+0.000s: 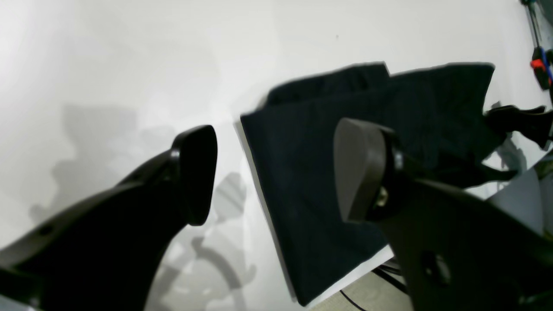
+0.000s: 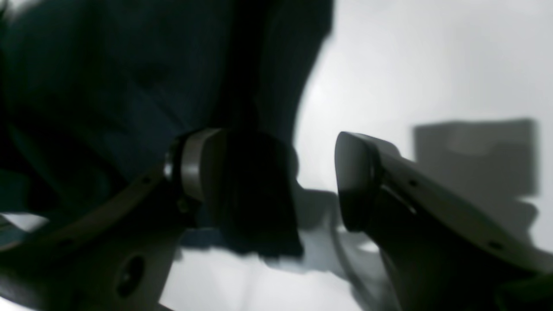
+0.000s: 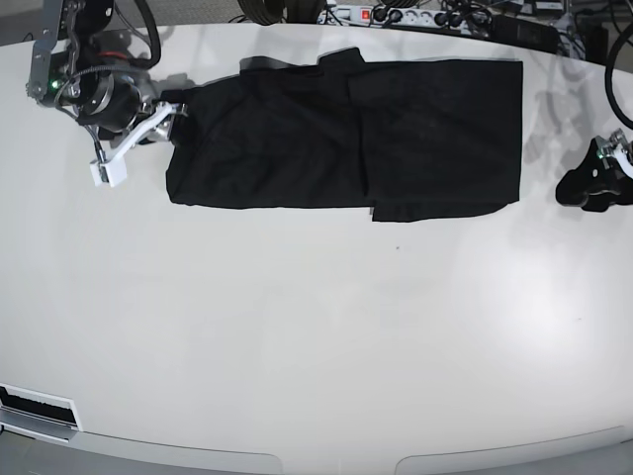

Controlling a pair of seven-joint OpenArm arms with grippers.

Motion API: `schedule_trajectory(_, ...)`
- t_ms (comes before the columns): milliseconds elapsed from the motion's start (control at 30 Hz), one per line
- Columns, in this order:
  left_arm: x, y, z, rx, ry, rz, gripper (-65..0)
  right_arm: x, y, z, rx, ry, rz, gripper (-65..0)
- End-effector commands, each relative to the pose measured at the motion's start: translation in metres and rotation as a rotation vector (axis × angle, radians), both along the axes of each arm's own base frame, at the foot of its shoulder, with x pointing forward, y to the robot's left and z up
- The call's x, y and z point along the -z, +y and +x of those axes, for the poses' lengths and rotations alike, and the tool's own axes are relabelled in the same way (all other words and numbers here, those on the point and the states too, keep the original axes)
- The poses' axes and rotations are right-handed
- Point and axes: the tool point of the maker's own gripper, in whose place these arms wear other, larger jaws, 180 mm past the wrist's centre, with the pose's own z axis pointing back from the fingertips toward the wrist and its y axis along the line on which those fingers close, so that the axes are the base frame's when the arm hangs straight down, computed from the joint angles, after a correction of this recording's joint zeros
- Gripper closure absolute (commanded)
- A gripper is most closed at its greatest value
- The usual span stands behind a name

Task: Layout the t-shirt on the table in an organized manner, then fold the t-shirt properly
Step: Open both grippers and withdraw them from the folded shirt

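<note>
White table shows between my fingers beside the t-shirt's end (image 2: 269,207), so it is too early to close. My right gripper should lower about 4 cm first, since closing now would miss.
The black t-shirt (image 3: 346,129) lies flat on the white table (image 3: 316,336) as a long folded rectangle near the far edge. My right gripper (image 3: 141,139) hovers at the shirt's left end. In the right wrist view this gripper (image 2: 302,181) is open, with dark t-shirt (image 2: 129,86) fabric beside its left finger and nothing gripped. My left gripper (image 3: 596,181) stands off the shirt's right end, apart from it. Seen from the left wrist, that gripper (image 1: 281,172) is open and empty, with the t-shirt (image 1: 311,142) lying beyond it.
A power strip (image 3: 396,15) and cables run along the table's far edge. A red and blue piece (image 1: 540,65) sits on my right arm. Floor and cables (image 1: 367,298) show past the table's edge. A slot (image 3: 35,411) marks the front left corner.
</note>
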Motion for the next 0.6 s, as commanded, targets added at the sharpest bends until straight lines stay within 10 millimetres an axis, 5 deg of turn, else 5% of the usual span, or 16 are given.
schedule_trajectory(0,-0.015,0.004,0.007,0.009,-0.048,0.011,-43.0,-0.007,-0.002,0.009,-0.001,-0.039,0.025,-41.1)
schedule_trajectory(567,-0.015,0.004,0.006,0.009,-0.046,0.01,-43.0,0.013,0.022,0.008,-0.008,-0.004,0.25,-41.2)
